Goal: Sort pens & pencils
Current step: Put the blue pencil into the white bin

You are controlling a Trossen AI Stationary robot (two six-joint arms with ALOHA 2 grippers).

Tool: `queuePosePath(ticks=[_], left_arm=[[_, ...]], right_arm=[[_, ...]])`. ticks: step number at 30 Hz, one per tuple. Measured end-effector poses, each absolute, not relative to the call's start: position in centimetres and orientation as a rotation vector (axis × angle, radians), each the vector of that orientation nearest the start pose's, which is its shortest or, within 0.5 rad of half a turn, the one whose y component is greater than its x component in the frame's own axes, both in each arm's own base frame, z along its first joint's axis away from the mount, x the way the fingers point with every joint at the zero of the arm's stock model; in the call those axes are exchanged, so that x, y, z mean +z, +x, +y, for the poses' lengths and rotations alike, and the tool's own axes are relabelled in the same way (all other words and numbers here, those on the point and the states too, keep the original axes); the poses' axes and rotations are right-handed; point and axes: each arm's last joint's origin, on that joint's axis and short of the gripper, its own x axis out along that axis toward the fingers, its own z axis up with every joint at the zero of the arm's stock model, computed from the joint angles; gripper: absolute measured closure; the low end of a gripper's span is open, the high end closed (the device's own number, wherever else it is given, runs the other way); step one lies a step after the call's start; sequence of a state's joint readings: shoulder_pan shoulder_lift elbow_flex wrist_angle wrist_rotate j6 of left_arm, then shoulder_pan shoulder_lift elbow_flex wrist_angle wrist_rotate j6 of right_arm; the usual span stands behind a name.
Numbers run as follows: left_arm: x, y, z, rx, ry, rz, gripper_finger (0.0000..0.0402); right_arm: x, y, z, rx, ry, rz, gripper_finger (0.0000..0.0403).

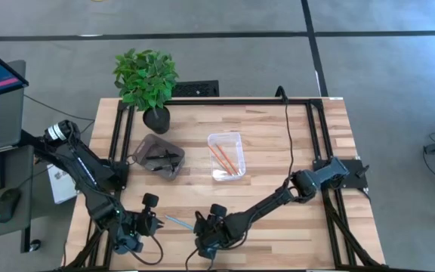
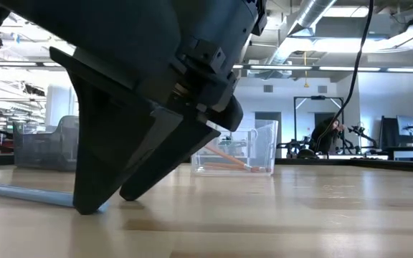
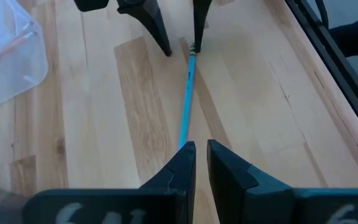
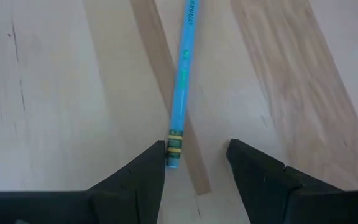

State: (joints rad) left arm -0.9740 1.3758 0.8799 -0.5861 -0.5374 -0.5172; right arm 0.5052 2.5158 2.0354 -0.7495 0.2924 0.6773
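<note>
I should close my right gripper now, because its fingertips are down on either side of the pencil's eraser end (image 4: 174, 149). Closing now would hold the pencil.
The light blue pencil (image 1: 178, 222) lies flat on the wood near the table's near edge, also in the left wrist view (image 3: 187, 99) and the right wrist view (image 4: 182, 81). My right gripper (image 4: 197, 165) is open and points down, its fingertips at the table on either side of the pencil's eraser end (image 4: 174, 152). My left gripper (image 3: 201, 163) is shut and hovers just off the pencil's other end. Two orange pencils (image 1: 223, 159) lie in the clear tray (image 1: 236, 140). The black pens (image 1: 161, 158) lie in the grey tray (image 1: 143, 147). My right gripper stands astride the pencil's eraser end (image 4: 174, 152), coming from above with the fingers across the pencil. The end lies right beside one finger (image 4: 151, 171); whether it touches, I cannot tell. The pencil lies flat on the table.
A potted plant (image 1: 146, 79) stands at the far left of the table, behind the grey tray. Black frame rails (image 1: 314, 136) run along the table's left and right sides. Bare wood lies to the right of the clear tray.
</note>
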Motion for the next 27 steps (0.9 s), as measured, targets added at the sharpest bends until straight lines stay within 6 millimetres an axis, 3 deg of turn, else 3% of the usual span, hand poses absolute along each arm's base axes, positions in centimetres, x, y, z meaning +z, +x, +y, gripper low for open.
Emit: queuePosePath(ticks=[7,21,27], left_arm=[[21.7,15.9,-20.2,-0.159,0.255,0.849,0.037],[21.7,15.9,-20.2,-0.17,0.278,0.848,0.037],[21.7,15.9,-20.2,-0.17,0.278,0.848,0.037]], right_arm=[[10.8,45.4,23.6,-0.204,0.139,1.119,0.0198],[10.8,44.9,24.9,-0.159,0.077,1.088,0.0199],[10.8,45.0,24.4,-0.176,0.135,1.122,0.0238]])
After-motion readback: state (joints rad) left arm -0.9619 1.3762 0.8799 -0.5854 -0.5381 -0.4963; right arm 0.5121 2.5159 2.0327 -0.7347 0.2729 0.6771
